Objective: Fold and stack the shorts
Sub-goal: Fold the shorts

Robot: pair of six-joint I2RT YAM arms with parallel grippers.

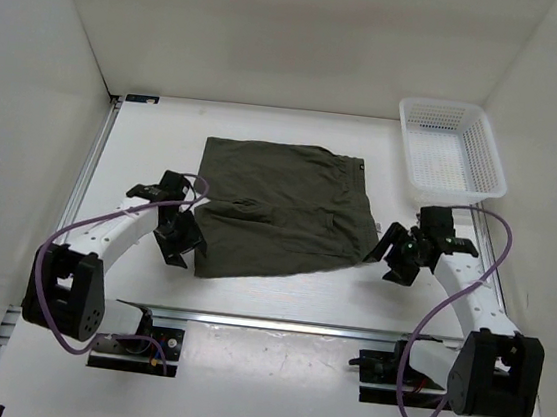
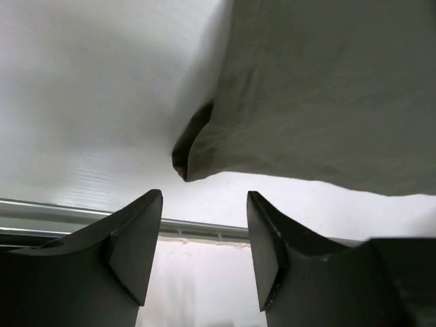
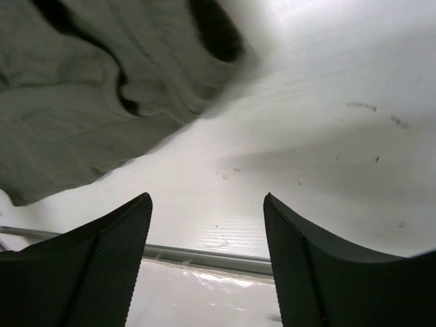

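Note:
Next, my left gripper takes hold of the shorts (image 1: 283, 209) by the near left corner (image 1: 201, 270) to fold the shorts' near edge over the rest.
The dark olive-green shorts (image 1: 283, 209) lie spread out, not yet folded, in the middle of the white table. In the left wrist view their corner (image 2: 197, 153) sits just beyond my fingertips. In the right wrist view their rumpled edge (image 3: 88, 102) fills the upper left. My left gripper (image 1: 176, 241) is open and empty, just off the shorts' near left corner. My right gripper (image 1: 393, 259) is open and empty, just off their right edge.
A white mesh basket (image 1: 451, 148) stands at the back right corner. A metal rail (image 1: 285, 324) runs along the table's near edge. White walls close in the table on the left, back and right.

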